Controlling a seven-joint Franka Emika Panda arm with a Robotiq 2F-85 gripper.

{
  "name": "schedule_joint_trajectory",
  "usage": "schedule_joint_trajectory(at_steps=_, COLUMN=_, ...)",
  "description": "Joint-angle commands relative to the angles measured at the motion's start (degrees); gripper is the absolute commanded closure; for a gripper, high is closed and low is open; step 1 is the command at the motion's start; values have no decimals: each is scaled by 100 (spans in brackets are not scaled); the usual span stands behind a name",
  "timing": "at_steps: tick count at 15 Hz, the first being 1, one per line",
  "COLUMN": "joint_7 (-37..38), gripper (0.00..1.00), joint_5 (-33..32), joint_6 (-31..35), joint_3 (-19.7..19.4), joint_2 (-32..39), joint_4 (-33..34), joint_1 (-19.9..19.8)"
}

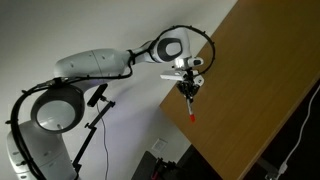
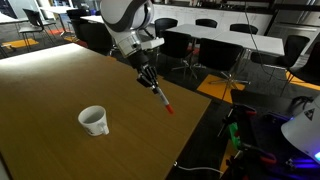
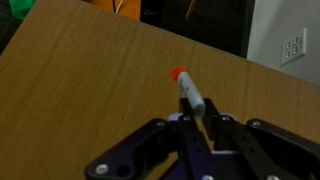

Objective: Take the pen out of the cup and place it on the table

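The pen (image 2: 163, 102) has its red tip over bare, flat wood and would land on the tabletop if my gripper opened now, so it is time to release the pen.
My gripper (image 2: 150, 82) is shut on the pen (image 2: 163, 102), a short pen with a red-orange tip that hangs down from the jaws above the wooden table (image 2: 60, 80). In the wrist view the pen (image 3: 190, 93) sticks out from between the shut fingers (image 3: 197, 122), its red tip over the tabletop (image 3: 80, 80). In an exterior view the gripper (image 1: 189, 90) holds the pen (image 1: 191, 108) near the table's edge (image 1: 230, 100). The white cup (image 2: 94, 121) stands upright on the table, well apart from the gripper, and looks empty.
The table edge (image 2: 195, 105) runs close below the pen, with floor, cables and dark equipment (image 2: 250, 140) beyond it. Chairs and tables (image 2: 220, 40) stand behind. A wall socket (image 3: 291, 47) shows past the table's far edge.
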Motion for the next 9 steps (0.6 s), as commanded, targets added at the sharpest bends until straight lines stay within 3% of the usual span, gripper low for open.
schedule_joint_trajectory(at_steps=1, joint_7=80, gripper=96, joint_5=9, joint_6=-620, joint_3=44, joint_2=444, joint_4=691, joint_1=-41)
schedule_joint_trajectory(at_steps=3, joint_7=88, gripper=57, joint_5=6, joint_6=-811, joint_3=46, joint_2=614, joint_4=908, joint_1=-39)
schedule_joint_trajectory(at_steps=9, joint_7=172, gripper=13, joint_5=-78, joint_6=-1086, joint_3=11, joint_2=792, joint_4=1308, joint_1=23)
